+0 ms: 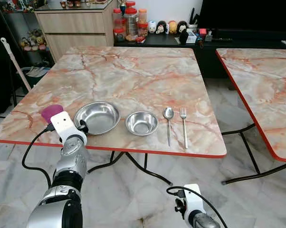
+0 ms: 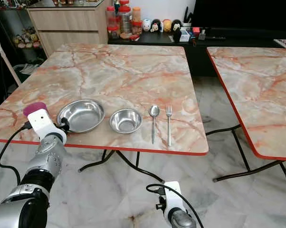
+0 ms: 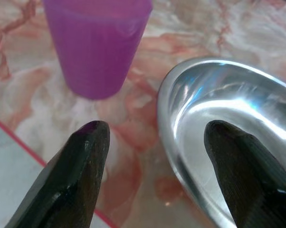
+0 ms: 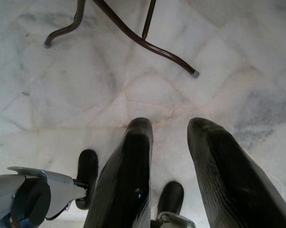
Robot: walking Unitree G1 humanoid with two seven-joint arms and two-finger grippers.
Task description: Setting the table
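Note:
My left gripper will grab the wide steel bowl next by its thin raised rim, as the bowl is wider than my open fingers.
On the marble-patterned table, along its front edge, stand a purple cup, a wide steel bowl, a small steel bowl, a spoon and a fork. My left gripper is open at the front-left edge, aimed between the purple cup and the wide bowl. One fingertip hovers over the bowl's rim, and nothing is held. My right gripper hangs low over the floor, open and empty.
A second marble table stands to the right across a narrow aisle. A wooden cabinet and a dark shelf with jars line the back wall. A mop handle leans at the left. Folding table legs cross the tiled floor.

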